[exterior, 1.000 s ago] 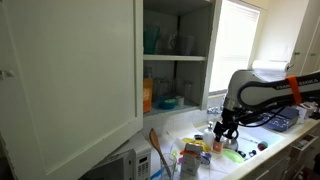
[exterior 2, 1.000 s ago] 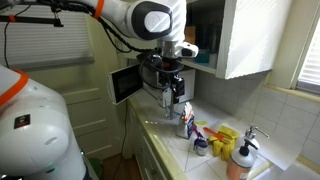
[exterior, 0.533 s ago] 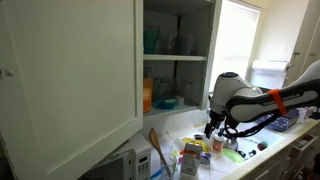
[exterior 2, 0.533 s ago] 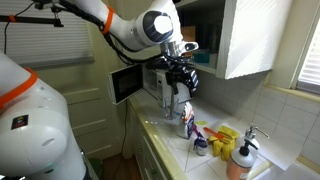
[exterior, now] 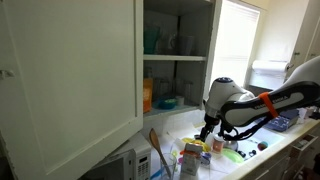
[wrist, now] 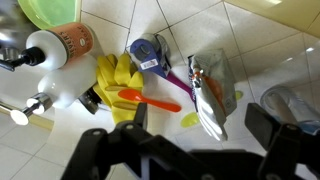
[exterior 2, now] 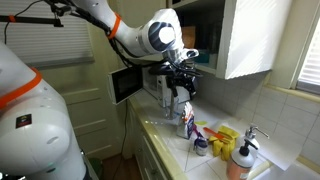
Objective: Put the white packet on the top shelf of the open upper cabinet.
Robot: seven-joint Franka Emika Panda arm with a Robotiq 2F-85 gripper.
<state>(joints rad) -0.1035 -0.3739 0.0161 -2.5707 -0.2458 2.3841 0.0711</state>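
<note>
My gripper should grab the packet's top edge from above next, which leaves the packet's base free. It can then stand the white packet [wrist: 205,95] on the top shelf.
The white packet [wrist: 205,95], silvery white with a red-orange patch, stands on the tiled counter; it also shows in an exterior view [exterior 2: 185,121]. My gripper [wrist: 200,125] is open and empty and hovers right above the packet, one finger to each side in the wrist view. It shows in both exterior views [exterior: 207,128] [exterior 2: 180,90]. The open upper cabinet [exterior: 70,80] has its big white door swung out. Its top shelf [exterior: 180,57] carries teal and glass items at the left.
Yellow gloves [wrist: 115,85], an orange spoon [wrist: 140,97], a purple tool [wrist: 150,55] and a green bowl [wrist: 50,10] lie around the packet. A microwave [exterior 2: 130,82] stands behind it. An orange soap bottle [exterior 2: 240,160] and small boxes [exterior: 192,155] crowd the counter.
The arm has swung toward the cabinet side and the gripper has come over the packet, a little lower. The packet has not moved.
</note>
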